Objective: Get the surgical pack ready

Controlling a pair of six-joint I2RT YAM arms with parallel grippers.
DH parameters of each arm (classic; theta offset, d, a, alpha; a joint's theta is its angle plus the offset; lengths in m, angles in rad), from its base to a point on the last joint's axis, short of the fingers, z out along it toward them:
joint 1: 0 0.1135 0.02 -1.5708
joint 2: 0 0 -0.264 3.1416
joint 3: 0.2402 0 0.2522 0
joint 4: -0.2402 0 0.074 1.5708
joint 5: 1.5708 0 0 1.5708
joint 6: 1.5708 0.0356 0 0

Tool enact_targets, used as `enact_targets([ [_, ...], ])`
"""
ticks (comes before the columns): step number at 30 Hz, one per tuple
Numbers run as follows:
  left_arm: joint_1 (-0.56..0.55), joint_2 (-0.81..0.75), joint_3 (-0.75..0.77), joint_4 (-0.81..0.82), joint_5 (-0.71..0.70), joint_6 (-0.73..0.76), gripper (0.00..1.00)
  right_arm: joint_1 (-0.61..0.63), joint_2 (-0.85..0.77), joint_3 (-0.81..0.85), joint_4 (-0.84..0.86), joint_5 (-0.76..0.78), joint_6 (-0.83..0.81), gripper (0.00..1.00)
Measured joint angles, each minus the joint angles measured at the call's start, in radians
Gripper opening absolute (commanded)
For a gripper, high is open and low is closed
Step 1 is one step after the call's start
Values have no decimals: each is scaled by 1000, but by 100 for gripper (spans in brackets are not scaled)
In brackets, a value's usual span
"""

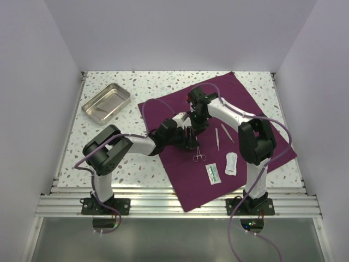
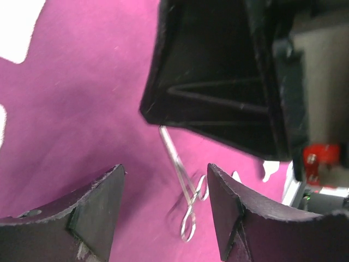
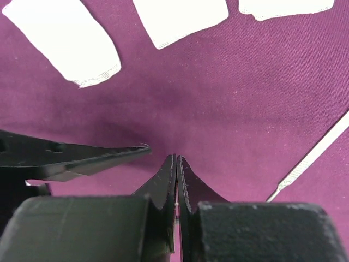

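Note:
My left gripper is short of the line of the forceps, so its fingers would miss them if it closed now. It should move about 2 cm to the right before it closes on them.
The surgical pack is a deep purple cloth [image 1: 256, 109] spread flat as a wide sheet on the table; it fills the left wrist view [image 2: 82, 109] and the right wrist view [image 3: 245, 82]. Steel ring-handled forceps [image 1: 199, 155] are held up above its middle. My right gripper [image 1: 197, 130] is shut [image 3: 176, 157], and the forceps' tip [image 2: 163, 134] is held between its black fingers [image 2: 218, 82]. My left gripper [image 1: 192, 144] is open [image 2: 165, 169], its fingertips just short of the line of the forceps, not touching them.
Tweezers [image 1: 216, 137] and another slim instrument [image 1: 227, 134] lie on the cloth to the right. Two white packets [image 1: 231, 164] [image 1: 213, 173] lie near the cloth's front. A metal tray [image 1: 106, 103] stands at the back left on the speckled table.

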Motion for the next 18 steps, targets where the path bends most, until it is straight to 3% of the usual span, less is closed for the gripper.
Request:
enact_targets([
  [6, -13, 38, 15, 78, 5, -36, 61, 0, -11, -6, 3, -9, 7, 0],
  [8, -14, 49, 19, 95, 9, -41, 55, -2, -13, -8, 3, -8, 8, 0],
  [9, -15, 56, 23, 101, 11, -45, 50, -5, -14, -10, 4, -8, 8, 0],
  [10, -15, 63, 28, 106, 16, -48, 38, -6, -15, -11, 4, -8, 10, 0],
  [18, -17, 91, 52, 111, 33, -77, 0, -14, -25, -11, -4, -16, 22, 0],
])
